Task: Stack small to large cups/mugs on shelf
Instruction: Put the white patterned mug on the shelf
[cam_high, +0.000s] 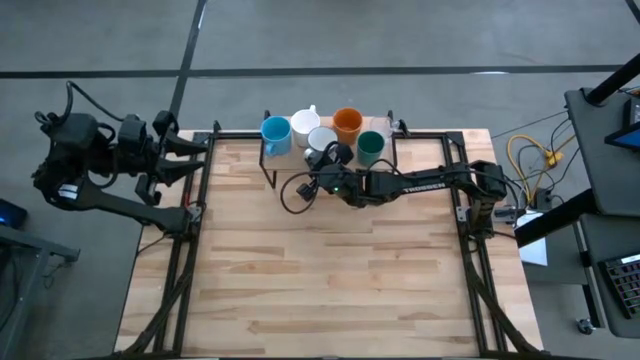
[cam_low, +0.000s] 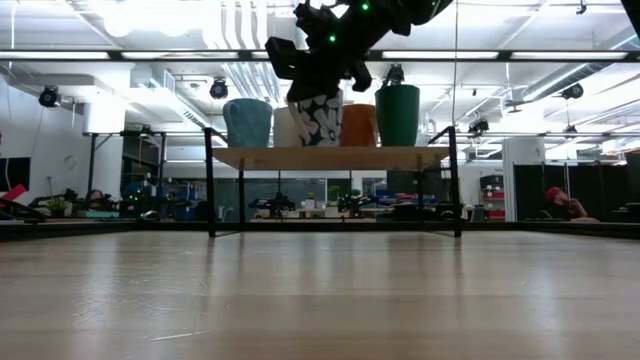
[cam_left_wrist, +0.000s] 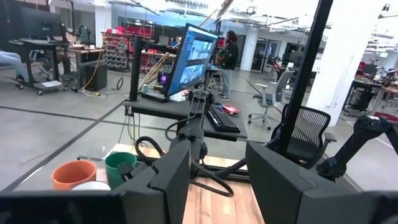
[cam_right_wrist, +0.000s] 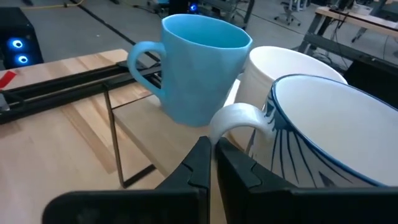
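Observation:
The patterned mug (cam_high: 321, 138) is standing level on the shelf board, inside the board's near edge, so the robot's right gripper will release the mug.
The light-wood shelf (cam_high: 290, 158) stands at the table's far middle. On it stand a light blue cup (cam_high: 276, 133), a plain white mug (cam_high: 305, 122), an orange cup (cam_high: 347, 122) and a teal-green cup (cam_high: 370, 147). A clear glass shows faintly beside the orange cup (cam_high: 381, 124). My right gripper (cam_high: 326, 160) reaches in from the right and is shut on a white mug with blue lines (cam_high: 322, 139) at the shelf's near side. My left gripper (cam_high: 195, 157) is open and empty at the table's far left corner. My right gripper pinches the patterned mug's white loop handle (cam_right_wrist: 219, 126) between its two fingertips (cam_right_wrist: 202, 155). The fingers come from the near right, slanting toward the shelf. The mug is about upright, with its base (cam_low: 317, 144) level with the shelf board. I cannot tell whether it rests there.
The shelf's thin black legs (cam_low: 210, 185) stand on the wooden tabletop (cam_high: 330, 270). The black frame rails (cam_high: 185, 250) run along the table's left and right sides. The light blue cup (cam_right_wrist: 199, 68) and the plain white mug (cam_right_wrist: 273, 65) stand close beyond the held mug.

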